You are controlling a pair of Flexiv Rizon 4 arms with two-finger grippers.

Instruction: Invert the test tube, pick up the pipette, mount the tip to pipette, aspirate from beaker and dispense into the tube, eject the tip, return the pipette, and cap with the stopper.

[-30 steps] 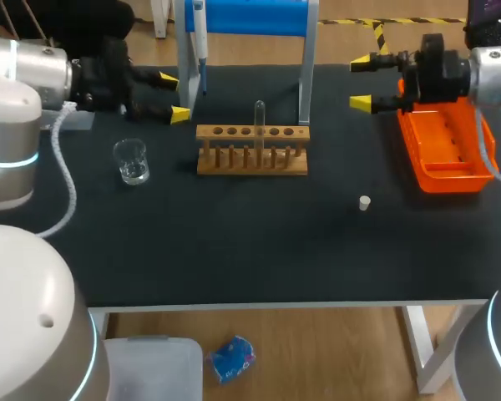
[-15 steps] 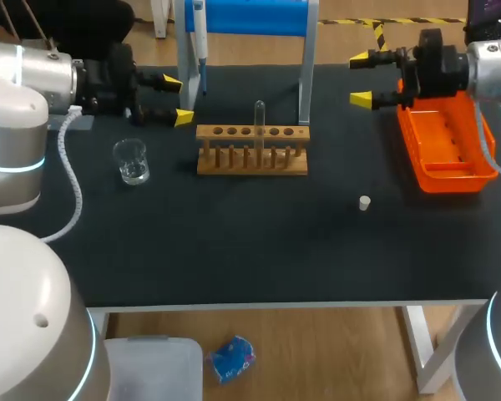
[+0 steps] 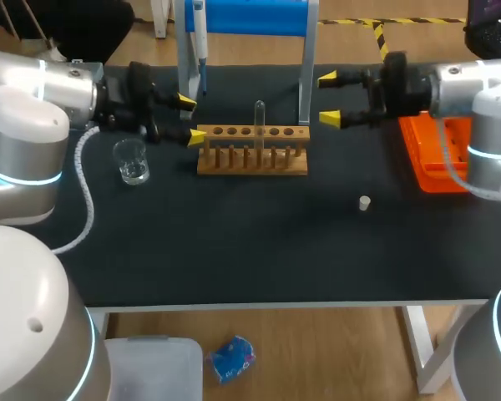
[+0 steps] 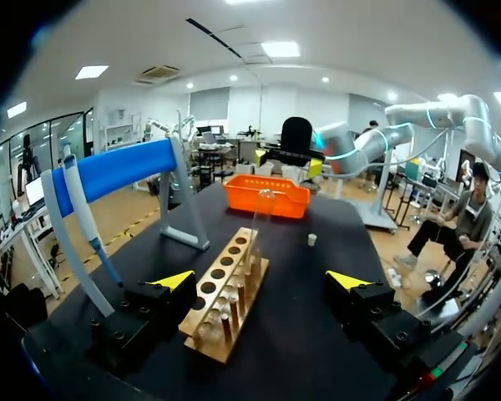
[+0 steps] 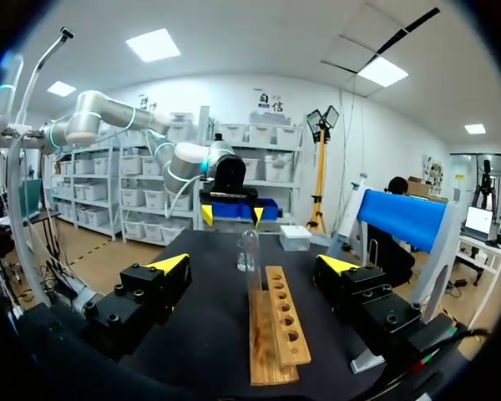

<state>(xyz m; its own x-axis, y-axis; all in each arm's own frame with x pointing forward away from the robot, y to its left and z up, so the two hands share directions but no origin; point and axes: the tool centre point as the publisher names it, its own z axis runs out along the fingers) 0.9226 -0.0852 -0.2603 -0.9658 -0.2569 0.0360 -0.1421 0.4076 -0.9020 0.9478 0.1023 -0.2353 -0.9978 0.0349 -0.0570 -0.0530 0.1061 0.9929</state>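
Note:
My right gripper is going to grab the test tube by its exposed upper end (image 3: 260,113) next, because the wooden rack is around the test tube's lower half. Then it can turn the test tube upside down.
A clear test tube (image 3: 259,117) stands upright in the wooden rack (image 3: 252,150) at mid-table. My left gripper (image 3: 190,119) is open at the rack's left end, and my right gripper (image 3: 329,99) is open just past its right end. In the left wrist view the rack (image 4: 225,291) runs ahead between the open fingers of the left gripper (image 4: 263,281). In the right wrist view the test tube (image 5: 249,255) and rack (image 5: 273,330) lie ahead between the spread fingers of the right gripper (image 5: 255,267). The pipette (image 3: 199,32) hangs on the blue stand (image 3: 244,17). A glass beaker (image 3: 131,161) sits at the left. The small white stopper (image 3: 364,202) lies at the right.
An orange tray (image 3: 438,150) sits at the table's right edge, behind my right arm. The stand's white legs (image 3: 306,75) rise just behind the rack. Bare black tabletop (image 3: 250,251) stretches across the front.
Both arms have moved inward toward the rack: the left gripper slid right to the rack's left end, the right gripper moved left off the orange tray. Both stayed open.

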